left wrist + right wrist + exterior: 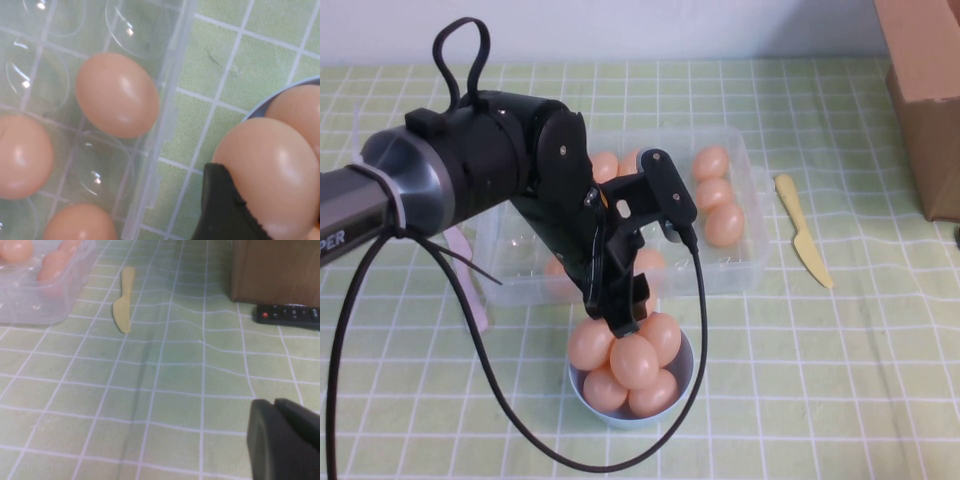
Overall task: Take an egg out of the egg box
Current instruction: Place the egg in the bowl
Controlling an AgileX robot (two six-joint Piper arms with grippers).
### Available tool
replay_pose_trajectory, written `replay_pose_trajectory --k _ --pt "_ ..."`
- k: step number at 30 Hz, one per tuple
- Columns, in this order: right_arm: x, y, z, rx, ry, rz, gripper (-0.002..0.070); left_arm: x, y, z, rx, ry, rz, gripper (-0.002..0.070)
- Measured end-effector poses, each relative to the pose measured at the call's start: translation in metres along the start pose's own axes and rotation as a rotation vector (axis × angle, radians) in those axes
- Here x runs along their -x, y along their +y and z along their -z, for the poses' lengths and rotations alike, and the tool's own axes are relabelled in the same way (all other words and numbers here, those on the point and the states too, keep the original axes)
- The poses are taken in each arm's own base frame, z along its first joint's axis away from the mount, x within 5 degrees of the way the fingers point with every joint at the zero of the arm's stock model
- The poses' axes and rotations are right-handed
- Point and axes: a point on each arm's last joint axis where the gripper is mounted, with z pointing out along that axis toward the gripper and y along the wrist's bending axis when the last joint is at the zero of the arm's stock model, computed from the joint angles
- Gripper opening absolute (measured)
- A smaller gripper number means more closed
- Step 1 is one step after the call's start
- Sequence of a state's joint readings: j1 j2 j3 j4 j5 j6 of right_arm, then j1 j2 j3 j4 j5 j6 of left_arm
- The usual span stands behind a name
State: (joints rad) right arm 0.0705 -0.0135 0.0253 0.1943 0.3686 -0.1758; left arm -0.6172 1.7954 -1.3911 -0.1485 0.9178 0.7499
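Note:
The egg in my left gripper is low against the piled eggs inside the bowl's rim. My left gripper should open, as the egg would stay in the bowl.
The clear plastic egg box sits mid-table with several peach-orange eggs in it, such as one at its right end. My left gripper hangs just past the box's near wall, over a light-blue bowl piled with eggs. In the left wrist view, one black finger presses against an egg above the bowl rim, so the gripper is shut on that egg. The box edge and an egg in a well lie beside it. My right gripper is shut and empty, low over the tablecloth, out of the high view.
A yellow plastic knife lies right of the egg box, also in the right wrist view. A brown cardboard box stands at the back right, with a black remote beside it. A pale object lies left of the egg box.

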Motion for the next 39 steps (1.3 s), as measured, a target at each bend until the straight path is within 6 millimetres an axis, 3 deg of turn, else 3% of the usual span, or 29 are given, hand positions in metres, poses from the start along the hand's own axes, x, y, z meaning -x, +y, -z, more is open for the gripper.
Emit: replay_pose_trajectory --k 25,39 --pt "0.0 0.0 0.0 0.0 0.0 0.0 -0.0017 -0.001 0.0 -0.01 -0.025 0.024 0.003 0.0324" --pt "0.0 0.0 0.0 0.0 0.0 0.0 -0.0017 0.01 0.006 0.005 -0.014 0.002 -0.006 0.035"
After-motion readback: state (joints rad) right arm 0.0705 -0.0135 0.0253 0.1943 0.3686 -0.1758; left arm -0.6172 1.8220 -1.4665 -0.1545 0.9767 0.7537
